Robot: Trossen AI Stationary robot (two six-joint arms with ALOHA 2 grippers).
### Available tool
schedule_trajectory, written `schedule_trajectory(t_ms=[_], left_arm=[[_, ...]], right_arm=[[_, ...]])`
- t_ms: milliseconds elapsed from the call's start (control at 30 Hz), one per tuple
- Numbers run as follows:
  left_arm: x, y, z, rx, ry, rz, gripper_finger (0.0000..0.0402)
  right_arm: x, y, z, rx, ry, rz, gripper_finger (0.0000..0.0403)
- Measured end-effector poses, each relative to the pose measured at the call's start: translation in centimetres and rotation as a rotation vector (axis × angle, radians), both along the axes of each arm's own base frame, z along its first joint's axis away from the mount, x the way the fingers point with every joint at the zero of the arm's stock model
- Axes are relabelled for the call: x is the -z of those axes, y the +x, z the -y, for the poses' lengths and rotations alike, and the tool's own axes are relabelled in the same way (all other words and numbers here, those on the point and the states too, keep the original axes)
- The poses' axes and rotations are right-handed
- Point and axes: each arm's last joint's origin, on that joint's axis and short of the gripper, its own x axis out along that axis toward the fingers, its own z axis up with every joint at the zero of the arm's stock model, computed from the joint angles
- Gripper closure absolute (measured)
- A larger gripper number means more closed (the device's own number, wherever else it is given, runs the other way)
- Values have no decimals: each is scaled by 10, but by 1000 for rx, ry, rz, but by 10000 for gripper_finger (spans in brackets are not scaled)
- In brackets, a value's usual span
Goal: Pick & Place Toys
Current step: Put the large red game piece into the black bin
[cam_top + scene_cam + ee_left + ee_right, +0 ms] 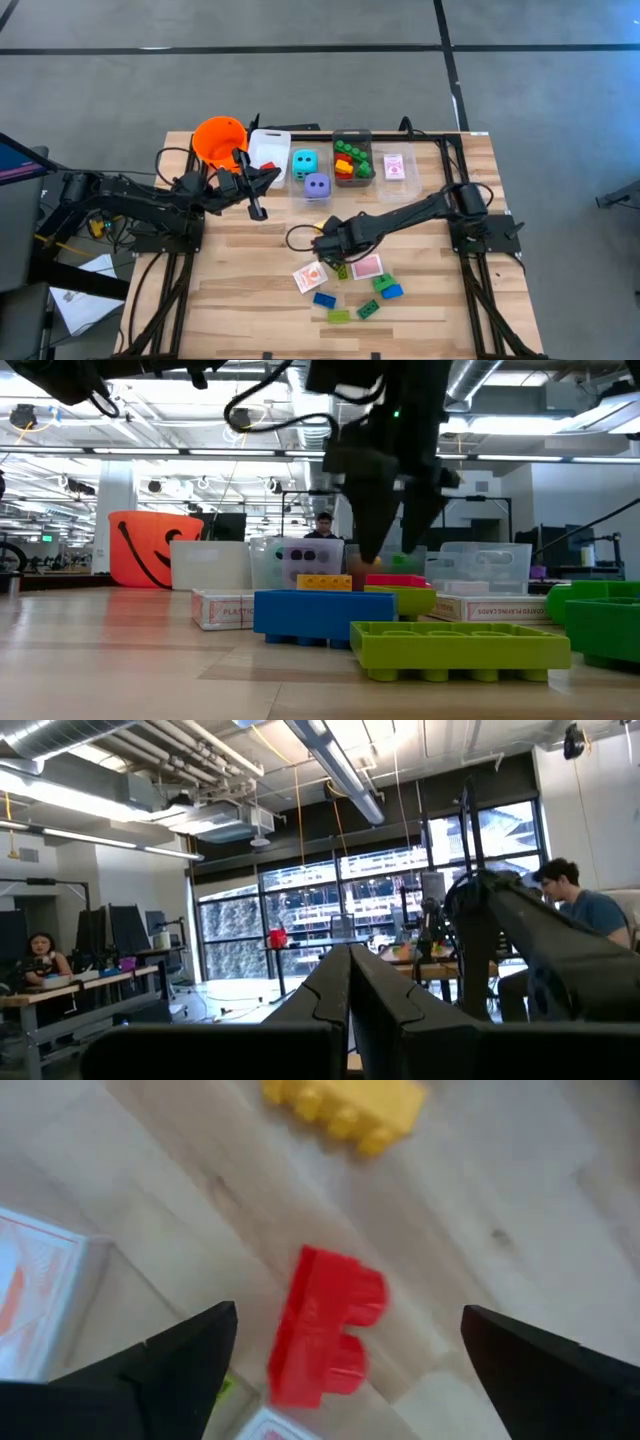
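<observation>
The right gripper has its fingers above the small red brick [325,1325], so it needs to go lower first and then close on the brick.
My right gripper [345,1370] is open and points down at a small red brick [325,1325] lying flat on the wooden table; its fingers stand on either side of the brick, apart from it. A yellow brick [345,1105] lies just beyond. In the high view my right gripper [325,245] is at the table's middle, with red-backed cards [310,277], blue bricks [324,299] and green bricks [368,309] lying nearer the near edge. My left gripper [257,205] is shut and empty, held above the table near the orange bucket [220,140].
Along the far edge stand a white bin [268,150], a clear bin holding the teal die [305,161] and purple die [317,185], a bin of bricks [352,160] and a bin with a card pack [397,165]. A person sits in the room behind.
</observation>
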Motion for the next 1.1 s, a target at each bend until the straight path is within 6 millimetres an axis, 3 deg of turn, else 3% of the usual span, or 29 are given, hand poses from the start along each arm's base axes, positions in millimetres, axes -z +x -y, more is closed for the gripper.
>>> schedule_trajectory(t_ms=[233,467,600,933,1100], left_arm=[[0,0,0,0,0,5,402],[0,0,0,0,0,5,402],[0,0,0,0,0,5,402],[0,0,0,0,1,4,402],[0,0,0,0,1,4,402]], right_arm=[[36,9,4,18,87,-91,22],[40,12,8,24,154,-93,36],[38,12,7,23,161,-78,78],[40,16,8,-6,192,-66,237],[38,16,10,-26,182,-70,242]])
